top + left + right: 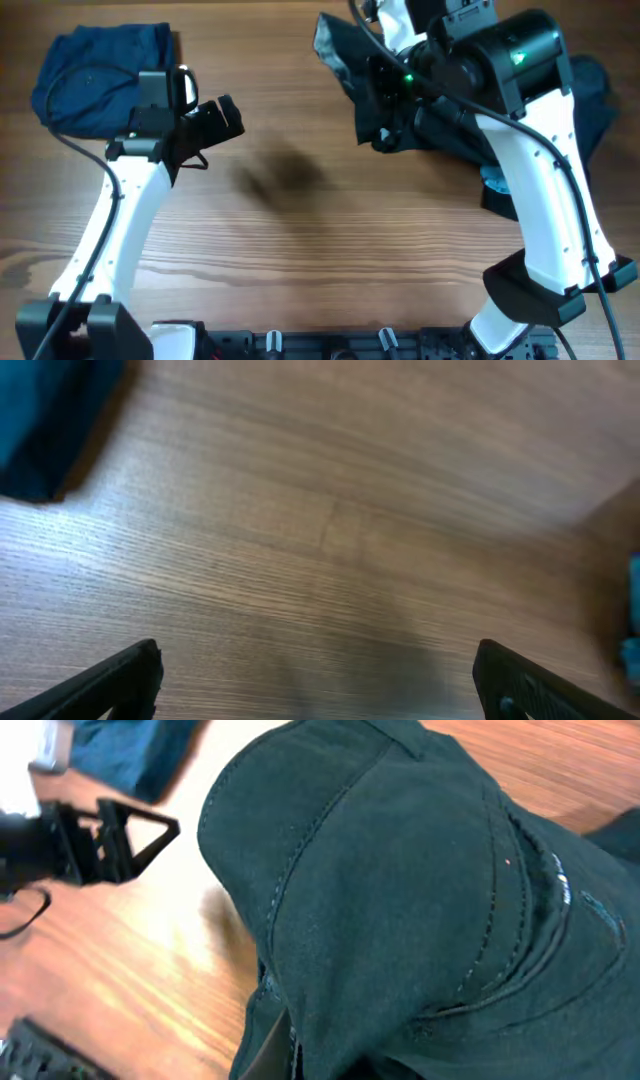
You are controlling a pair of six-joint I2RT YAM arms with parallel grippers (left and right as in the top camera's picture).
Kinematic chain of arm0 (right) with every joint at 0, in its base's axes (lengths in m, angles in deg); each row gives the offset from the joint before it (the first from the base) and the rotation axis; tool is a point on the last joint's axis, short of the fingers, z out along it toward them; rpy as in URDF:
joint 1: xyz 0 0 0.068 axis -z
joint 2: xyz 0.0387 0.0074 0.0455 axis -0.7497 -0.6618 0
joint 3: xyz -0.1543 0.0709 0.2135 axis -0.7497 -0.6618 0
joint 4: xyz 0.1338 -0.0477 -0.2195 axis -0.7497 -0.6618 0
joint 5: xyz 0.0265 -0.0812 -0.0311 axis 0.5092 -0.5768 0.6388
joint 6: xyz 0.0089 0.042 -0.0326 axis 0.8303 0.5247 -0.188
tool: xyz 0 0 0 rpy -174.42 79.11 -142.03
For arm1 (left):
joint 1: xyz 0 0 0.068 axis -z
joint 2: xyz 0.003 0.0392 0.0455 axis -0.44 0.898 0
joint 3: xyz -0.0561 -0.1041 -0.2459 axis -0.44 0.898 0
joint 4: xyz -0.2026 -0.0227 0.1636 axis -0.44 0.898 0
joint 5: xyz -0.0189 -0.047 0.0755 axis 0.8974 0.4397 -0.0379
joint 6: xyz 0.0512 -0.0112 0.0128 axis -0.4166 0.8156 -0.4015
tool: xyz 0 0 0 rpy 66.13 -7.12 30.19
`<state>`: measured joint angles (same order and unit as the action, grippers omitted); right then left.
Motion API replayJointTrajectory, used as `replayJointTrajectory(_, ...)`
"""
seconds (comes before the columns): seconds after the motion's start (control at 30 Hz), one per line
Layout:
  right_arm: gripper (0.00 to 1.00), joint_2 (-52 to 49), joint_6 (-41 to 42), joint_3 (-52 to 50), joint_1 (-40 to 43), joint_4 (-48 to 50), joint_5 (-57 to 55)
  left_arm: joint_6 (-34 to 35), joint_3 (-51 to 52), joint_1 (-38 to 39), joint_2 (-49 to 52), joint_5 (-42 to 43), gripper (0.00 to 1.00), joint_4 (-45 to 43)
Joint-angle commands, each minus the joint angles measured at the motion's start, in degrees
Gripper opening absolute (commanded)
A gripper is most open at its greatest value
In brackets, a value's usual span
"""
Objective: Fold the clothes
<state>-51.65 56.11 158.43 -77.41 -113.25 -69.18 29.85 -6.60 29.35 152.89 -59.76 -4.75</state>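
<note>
I will next grab the dark green-black garment [345, 55] with my left gripper by its free edge, away from my right gripper's hold, to spread it for folding.
A folded blue garment [100, 75] lies at the back left; its corner shows in the left wrist view [45, 420] and it also appears in the right wrist view [130, 750]. My left gripper [225, 115] is open and empty over bare wood [318, 680], just right of that garment. My right gripper [385, 100] is shut on a dark green-black garment [345, 55] and holds it off the table at the back right. The cloth drapes over the jaws in the right wrist view [400, 890] and hides most of them.
More dark blue clothing [595, 90] lies at the far right behind the right arm. A light blue item [495, 185] peeks out beneath that arm and shows at the edge of the left wrist view [632, 620]. The left arm [90, 840] shows in the right wrist view.
</note>
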Motion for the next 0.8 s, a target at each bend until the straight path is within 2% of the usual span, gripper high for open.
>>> replayJointTrajectory(0.0, 0.04, 2.8, -4.5, 1.8, -2.4, -0.3, 5.9, 0.4, -0.8, -0.5, -2.8, 4.2, 1.0, -0.2)
replayJointTrajectory(0.27, 0.04, 2.8, -7.1, 1.8, -6.8, -0.2, 11.0, 0.1, -0.8, -1.6, -8.5, 6.6, 1.0, -1.6)
replayJointTrajectory(0.5, 0.04, 2.8, -7.5, 1.8, -9.8, 1.0, 11.4, 0.1, -0.8, -4.8, -14.7, 14.6, 1.0, -1.5)
replayJointTrajectory(0.77, 0.04, 2.8, -7.1, 1.8, -11.9, 1.0, 11.4, 0.1, -0.8, -4.9, -15.0, 22.1, 1.0, -3.0)
